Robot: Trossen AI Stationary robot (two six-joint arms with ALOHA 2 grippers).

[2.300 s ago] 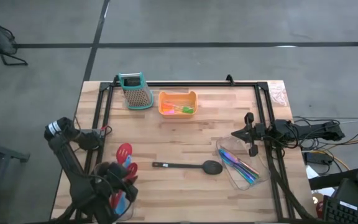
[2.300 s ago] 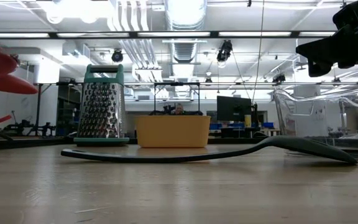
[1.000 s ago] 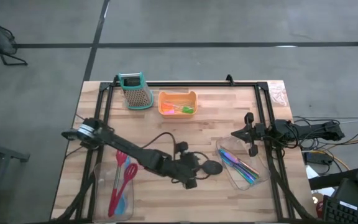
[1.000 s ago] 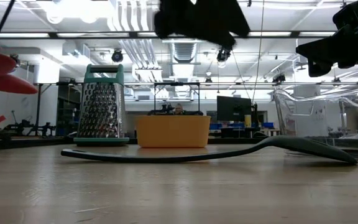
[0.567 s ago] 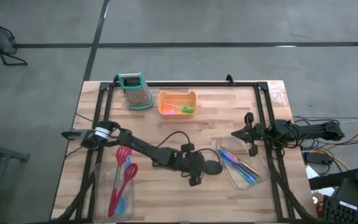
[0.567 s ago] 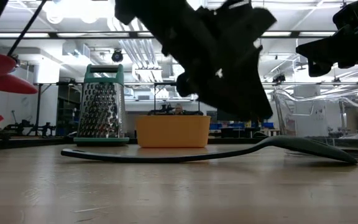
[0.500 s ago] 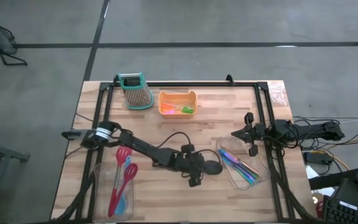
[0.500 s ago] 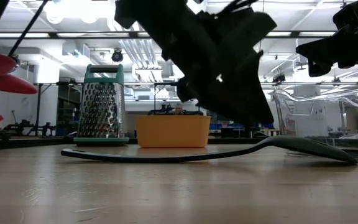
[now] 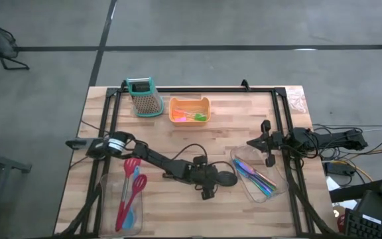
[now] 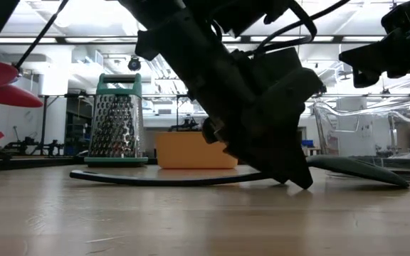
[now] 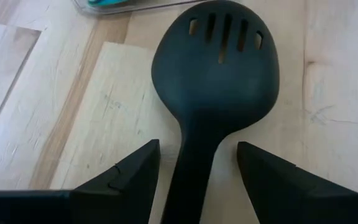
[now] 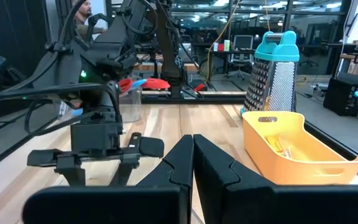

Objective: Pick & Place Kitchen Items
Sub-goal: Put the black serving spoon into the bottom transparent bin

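My left gripper grabs the black slotted spoon by its neck (image 11: 197,146) next, to put the spoon with the utensils in the clear bin.
A black slotted spoon (image 9: 228,178) lies flat on the table's middle, head toward the right; it also shows in the left wrist view (image 11: 216,68). My left gripper (image 9: 208,183) is open and down at table height, its two fingers (image 11: 129,177) standing on either side of the spoon's handle just behind the head, with gaps showing on both sides. In the low view the left gripper (image 10: 290,178) reaches the tabletop in front of the spoon (image 10: 361,171). My right gripper (image 9: 268,151) is shut and empty at the table's right, above the table.
A clear bin (image 9: 126,199) at the near left holds red and blue utensils. A clear bin (image 9: 256,176) right of the spoon holds blue-handled cutlery. An orange tray (image 9: 190,109) with small pieces and a teal-topped grater (image 9: 144,97) stand at the far edge.
My left gripper has come down over the table's middle onto the table, so that its open fingers now stand on either side of the black spoon's handle. The spoon has stayed where it was.
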